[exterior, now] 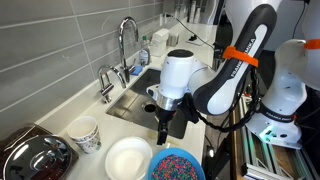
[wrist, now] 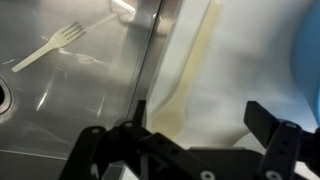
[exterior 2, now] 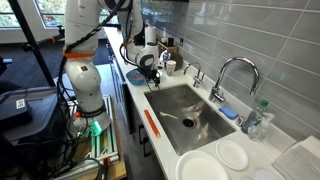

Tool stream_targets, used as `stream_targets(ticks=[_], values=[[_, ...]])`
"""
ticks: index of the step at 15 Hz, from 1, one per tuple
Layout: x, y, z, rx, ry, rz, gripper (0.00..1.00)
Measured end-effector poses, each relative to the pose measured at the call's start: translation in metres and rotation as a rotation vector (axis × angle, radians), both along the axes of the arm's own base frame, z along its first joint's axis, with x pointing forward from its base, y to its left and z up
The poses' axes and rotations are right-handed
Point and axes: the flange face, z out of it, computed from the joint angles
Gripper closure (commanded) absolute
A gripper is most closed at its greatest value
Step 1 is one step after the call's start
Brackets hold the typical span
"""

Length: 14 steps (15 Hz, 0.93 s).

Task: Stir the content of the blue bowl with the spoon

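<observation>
My gripper reaches the spoon [wrist: 195, 65] next and picks up its narrow handle, since the wider end stays free to stir the content of the blue bowl.
The blue bowl [exterior: 153, 165] stands on the white counter at the front, filled with the multicoloured bead content [exterior: 177, 163]. It also shows in an exterior view [exterior 2: 134, 76], and its blue edge shows at the right of the wrist view [wrist: 311, 50]. My gripper [exterior: 163, 133] hangs open just above the counter, between the sink edge and the bowl. In the wrist view a long, pale cream shape, apparently the spoon [wrist: 195, 65], lies on the counter. It runs between my open jaws [wrist: 195, 110], nearer the left finger. The jaws hold nothing.
The steel sink [exterior: 140, 95] holds a pale plastic fork [wrist: 55, 45]. A faucet [exterior: 126, 40] stands behind the sink. A plain white bowl [exterior: 128, 158], a patterned cup [exterior: 85, 133] and a metal pot [exterior: 35, 155] stand near the blue bowl. White plates [exterior 2: 215, 160] lie on the counter.
</observation>
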Motion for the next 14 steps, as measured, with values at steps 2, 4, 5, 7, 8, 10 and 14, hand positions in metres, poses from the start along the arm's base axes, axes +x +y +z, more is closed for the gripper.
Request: stream_targets(ticks=[2,4,5,7,8,10,14], values=[[-0.002,0.000,-0.005,-0.004,0.009,-0.002,0.00],[-0.003,0.001,-0.008,-0.008,0.016,-0.001,0.00],[-0.004,0.001,-0.010,-0.011,0.018,-0.001,0.00],[-0.005,0.001,-0.012,-0.018,0.021,-0.006,0.00],[-0.005,0.001,-0.013,-0.022,0.022,-0.009,0.02],[-0.006,0.000,-0.015,-0.028,0.024,-0.018,0.07],[-0.006,-0.002,-0.019,-0.041,0.026,-0.034,0.42]])
